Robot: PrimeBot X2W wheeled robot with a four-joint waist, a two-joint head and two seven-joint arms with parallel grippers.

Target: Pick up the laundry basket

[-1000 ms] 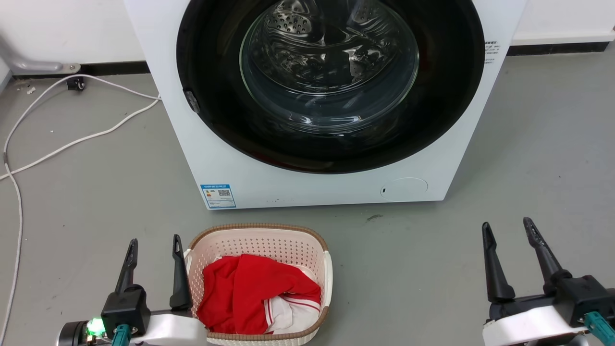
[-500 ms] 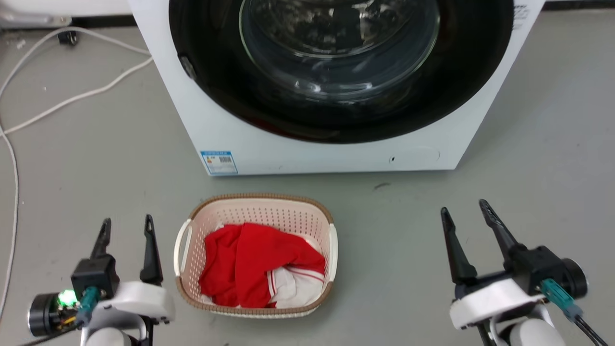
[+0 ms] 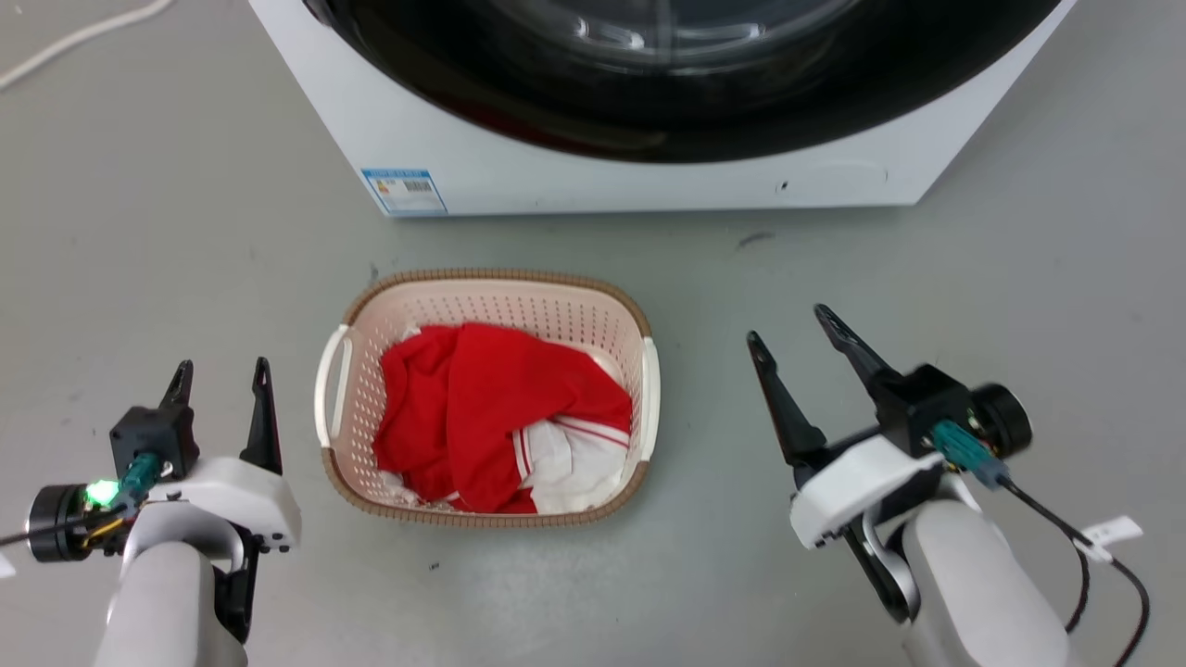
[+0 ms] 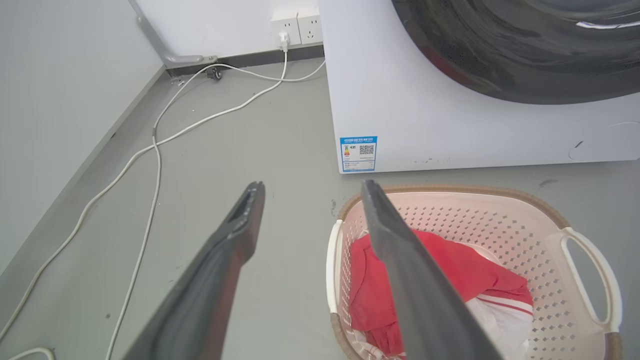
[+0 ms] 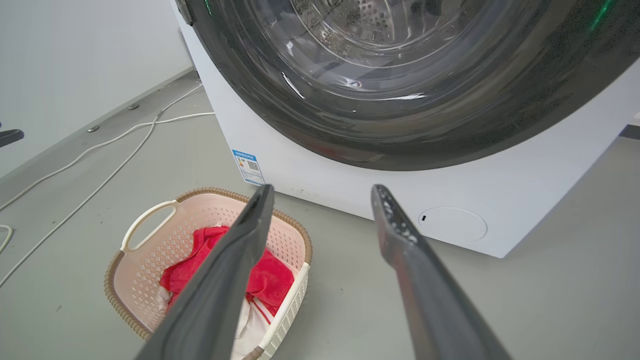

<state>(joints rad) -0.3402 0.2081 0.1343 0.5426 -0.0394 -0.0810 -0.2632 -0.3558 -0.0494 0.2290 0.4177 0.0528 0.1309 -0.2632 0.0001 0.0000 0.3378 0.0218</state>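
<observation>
The laundry basket has loose clothes [image 3: 489, 406] inside and needs to stay level, so my left gripper will grip it next by its white handle [image 3: 321, 391] beside the red cloth.
The laundry basket [image 3: 343, 445] stands on the grey floor before the washing machine, cream with perforated walls, a brown rim and white side handles; red and white clothes [image 3: 500, 408] lie in it. My left gripper [image 3: 222, 372] is open, a short way left of the basket's left handle [image 3: 332, 384]. My right gripper [image 3: 789, 326] is open, to the right of the basket's right handle [image 3: 649, 384], with bare floor between. The left wrist view shows the basket [image 4: 545, 220] at lower right of the open left gripper [image 4: 310, 186]; the right wrist view shows the basket [image 5: 150, 235] at lower left of the open right gripper [image 5: 322, 189].
The white washing machine [image 3: 556, 176] with its dark round door stands just behind the basket. White cables [image 4: 155, 145] trail over the floor at the far left toward wall sockets [image 4: 297, 25]. A wall runs along the left side.
The head camera has tilted down, so machine and basket sit higher in the picture. Both arms have reached forward; the right gripper has come closer to the basket's right side. Both stay open.
</observation>
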